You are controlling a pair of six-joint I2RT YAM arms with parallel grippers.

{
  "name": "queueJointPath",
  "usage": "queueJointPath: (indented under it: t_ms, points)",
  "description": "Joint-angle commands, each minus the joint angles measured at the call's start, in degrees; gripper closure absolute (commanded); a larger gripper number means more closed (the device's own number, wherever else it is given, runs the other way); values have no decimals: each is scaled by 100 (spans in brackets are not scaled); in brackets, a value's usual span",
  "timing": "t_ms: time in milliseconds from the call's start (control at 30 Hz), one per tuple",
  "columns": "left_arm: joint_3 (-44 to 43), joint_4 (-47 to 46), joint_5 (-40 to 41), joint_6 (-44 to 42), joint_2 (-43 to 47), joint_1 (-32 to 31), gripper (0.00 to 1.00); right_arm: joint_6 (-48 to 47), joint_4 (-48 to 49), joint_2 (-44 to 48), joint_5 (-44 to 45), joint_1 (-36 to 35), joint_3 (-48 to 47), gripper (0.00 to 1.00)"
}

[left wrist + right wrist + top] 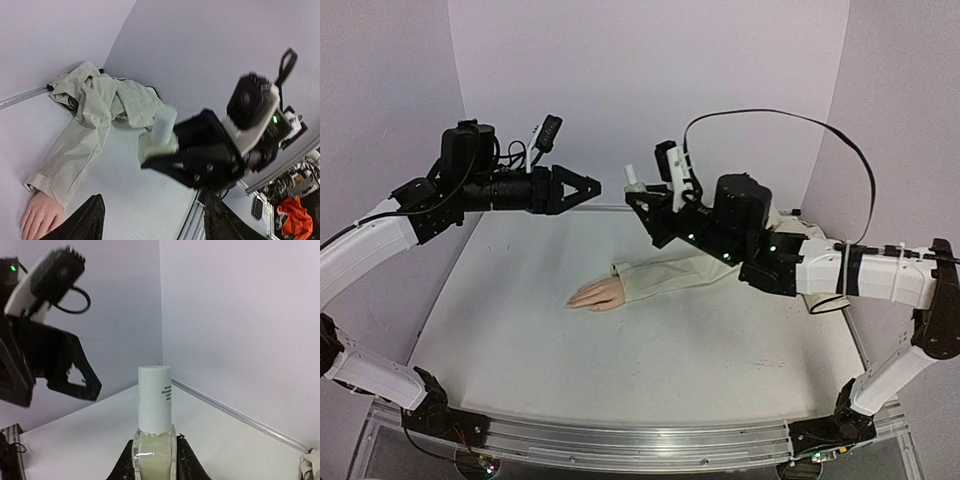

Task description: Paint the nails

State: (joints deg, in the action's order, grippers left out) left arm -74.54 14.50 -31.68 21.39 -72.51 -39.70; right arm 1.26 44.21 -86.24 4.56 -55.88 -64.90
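Note:
Next, my left gripper grabs the bottle (154, 440) by its white cap (155, 399) to open the polish for painting, while my right gripper holds below.
A small peach fake hand (597, 294) lies flat on the white table, sticking out of a beige cloth sleeve (665, 275); its nails are too small to make out. It also shows in the left wrist view (40, 216) at bottom left. My right gripper (638, 196) is raised above the sleeve and shut on a small bottle (154, 440) of pale polish with a white cap (155, 397), held upright. My left gripper (592, 187) is open and empty, held high, its tips pointing at the bottle a short way to its right.
The sleeve bunches into a beige heap (107, 97) by the back wall. Purple walls close in the back and sides. A metal rail (620, 440) runs along the table's near edge.

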Motion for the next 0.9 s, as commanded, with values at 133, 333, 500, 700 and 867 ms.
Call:
queueJointPath:
  t_ms: [133,333,500,700,867]
  points:
    - [-130,-442,984,569,53,-2,33,-651,211,-990,2606,-911,-1079,100]
    - [12,-485,1088,686,48,-3,43,-672,248,-1287,2534,-1047,-1410,100]
    - [-47,-539,1118,700,-70,-5,49,-737,306,-1428,2389,-1083,-1503,100]
    - [-242,-647,995,742,-338,-2,63,-826,313,-1500,2338,-1107,-1577,100]
    - [-280,-724,861,748,-470,-10,79,-804,348,-1480,2356,-1110,-1543,100]
